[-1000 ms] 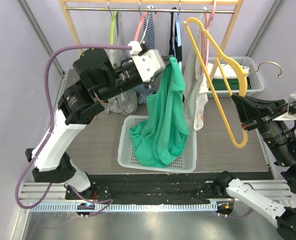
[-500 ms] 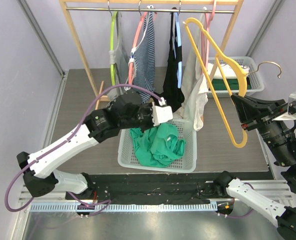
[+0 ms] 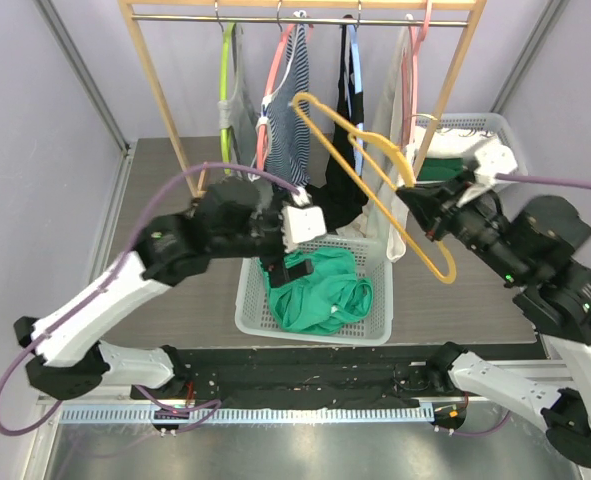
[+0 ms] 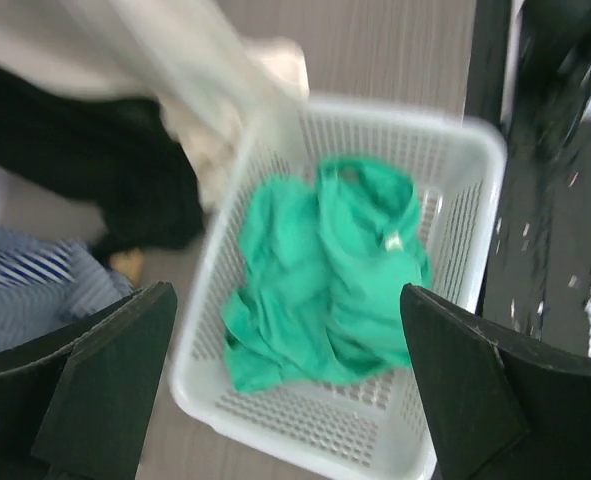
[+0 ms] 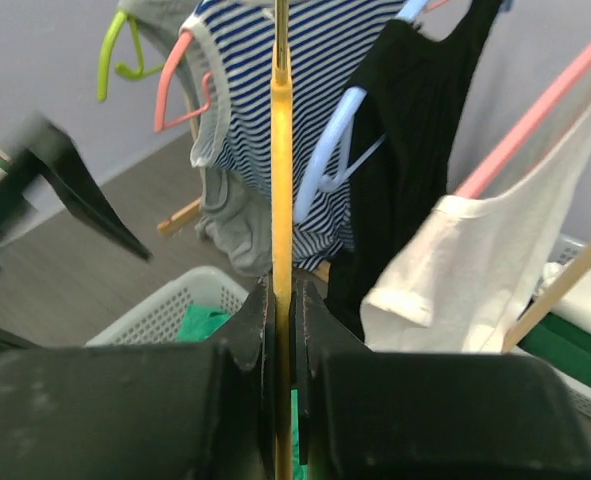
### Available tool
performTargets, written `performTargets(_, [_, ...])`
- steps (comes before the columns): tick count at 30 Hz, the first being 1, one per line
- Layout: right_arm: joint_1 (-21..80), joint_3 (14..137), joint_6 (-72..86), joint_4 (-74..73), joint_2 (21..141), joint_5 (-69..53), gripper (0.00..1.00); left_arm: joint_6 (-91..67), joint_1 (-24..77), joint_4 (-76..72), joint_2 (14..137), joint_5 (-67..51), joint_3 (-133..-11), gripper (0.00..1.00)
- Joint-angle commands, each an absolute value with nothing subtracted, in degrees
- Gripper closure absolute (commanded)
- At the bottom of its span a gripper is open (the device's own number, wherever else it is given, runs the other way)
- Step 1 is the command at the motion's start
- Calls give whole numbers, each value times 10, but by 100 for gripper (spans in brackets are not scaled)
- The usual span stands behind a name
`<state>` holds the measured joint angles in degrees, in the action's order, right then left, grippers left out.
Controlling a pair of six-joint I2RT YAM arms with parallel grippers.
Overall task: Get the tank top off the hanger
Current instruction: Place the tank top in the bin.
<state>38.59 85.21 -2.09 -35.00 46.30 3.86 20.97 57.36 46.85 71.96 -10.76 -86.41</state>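
My left gripper grabs the bare yellow hanger [image 3: 446, 268] by the hanger's end opposite my right gripper next, so that the hanger's hook stays free to hang.
The green tank top [image 3: 320, 295] lies crumpled in the white basket [image 3: 247, 318], free of any hanger. In the left wrist view the tank top [image 4: 325, 270] sits below my left gripper [image 4: 286, 295], which is open and holds nothing. From above, the left gripper [image 3: 297, 272] hovers over the basket's left part. My right gripper [image 3: 418, 203] is shut on the bare yellow hanger [image 3: 446, 268], held up in the air to the basket's right. The right wrist view shows the hanger [image 5: 281, 150] clamped edge-on in the right gripper [image 5: 282, 300].
A wooden rack [image 3: 155, 70] stands at the back with a striped top [image 3: 290, 110], a black top [image 3: 347, 180] and a white top [image 3: 395, 205] hanging from it. Another white basket [image 3: 495, 130] sits at the back right.
My left gripper lowered the green tank top into the basket, let go and opened. My right arm swung the yellow hanger left, toward my left gripper.
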Motion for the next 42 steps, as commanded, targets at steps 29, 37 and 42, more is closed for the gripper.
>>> performTargets(29, [389,946,-99,-490,581,-390,99,326,537,697,624,-242,-1063,15])
performTargets(37, [388,936,-122,-505,572,-404,99,318,538,648,628,-207,-1042,20])
performTargets(42, [389,938,-124,-507,569,-412,99,324,538,632,639,-186,-1028,24])
